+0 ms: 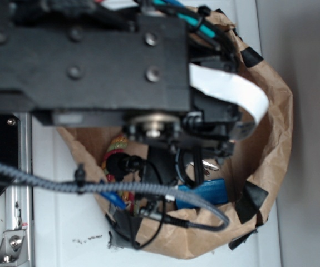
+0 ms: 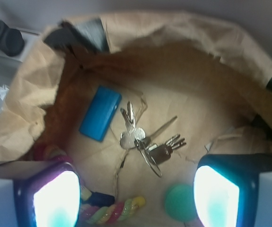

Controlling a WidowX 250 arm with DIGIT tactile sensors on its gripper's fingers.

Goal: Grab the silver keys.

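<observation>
The ring [image 2: 150, 162] of the silver keys stands up on edge while the key blades lie flat on the bag [image 2: 188, 56], so my gripper should grab the keys there next.
The silver keys [image 2: 143, 139] lie on the floor of a brown paper bag [image 2: 188, 56], a bunch on a ring with a clover-headed key at the left. My gripper [image 2: 136, 194] hangs open above the bag, its two glowing fingertips [image 2: 55, 198] at the bottom left and right of the wrist view. The keys lie ahead of the jaws, apart from them, nothing held. In the exterior view the gripper [image 1: 187, 161] reaches down into the bag and a bit of the keys [image 1: 210, 165] shows beside it.
A blue rectangular block [image 2: 100, 112] lies left of the keys; it shows in the exterior view [image 1: 204, 193] too. A green ball [image 2: 182, 202] sits near the right fingertip. A twisted multicoloured rope toy [image 2: 112, 210] lies by the left fingertip. The bag walls [image 1: 271, 133] rise all round.
</observation>
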